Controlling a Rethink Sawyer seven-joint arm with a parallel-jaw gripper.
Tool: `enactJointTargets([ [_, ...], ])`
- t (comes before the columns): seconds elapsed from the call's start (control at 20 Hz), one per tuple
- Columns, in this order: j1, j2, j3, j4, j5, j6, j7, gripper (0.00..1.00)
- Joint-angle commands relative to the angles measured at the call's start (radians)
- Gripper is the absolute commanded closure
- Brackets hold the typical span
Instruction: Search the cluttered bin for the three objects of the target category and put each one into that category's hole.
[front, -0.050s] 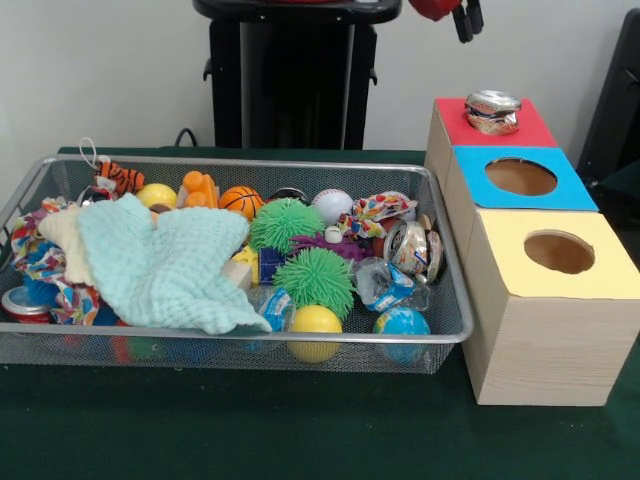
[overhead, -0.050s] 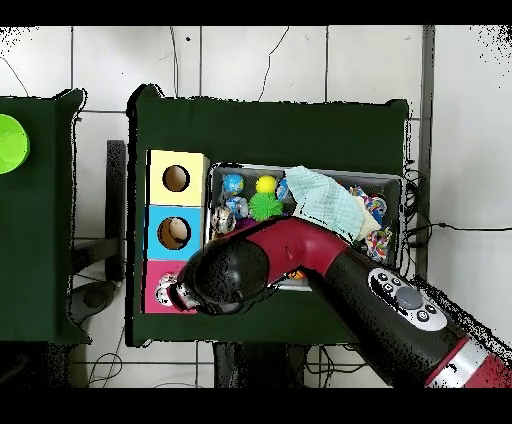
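Observation:
The crushed silver can needs to drop into the red box's hole. My gripper should grab it by its crumpled body (front, -0.050s: 492, 116) next.
A crushed silver can (front, -0.050s: 492, 111) sits on top of the red box (front, -0.050s: 520, 130), over where its hole is. My gripper (front, -0.050s: 467, 20) hangs above it at the top edge, apart from the can, closed with nothing between its dark fingers. In the wire bin (front, -0.050s: 250, 163), another crushed can (front, -0.050s: 408, 247) lies at the right end beside a crumpled clear bottle (front, -0.050s: 385, 283). In the overhead view my arm (overhead, -0.050s: 240, 272) reaches across the bin's corner and covers most of the red box (overhead, -0.050s: 153, 275).
The blue box (front, -0.050s: 570, 190) and the yellow box (front, -0.050s: 600, 285) show open round holes. A mint cloth (front, -0.050s: 165, 265) covers the bin's left half. Two green spiky balls (front, -0.050s: 314, 280), a yellow ball (front, -0.050s: 315, 322), a globe ball (front, -0.050s: 402, 325) and a basketball (front, -0.050s: 241, 201) crowd the middle.

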Motion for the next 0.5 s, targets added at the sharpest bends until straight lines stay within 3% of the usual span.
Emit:
enactJointTargets([
  [0.05, 0.019, 0.034, -0.017, 0.009, -0.048, -0.039, -0.053, 1.0],
  [0.5, 0.076, 0.05, -0.054, 0.073, -0.089, -0.172, 0.036, 1.0],
])
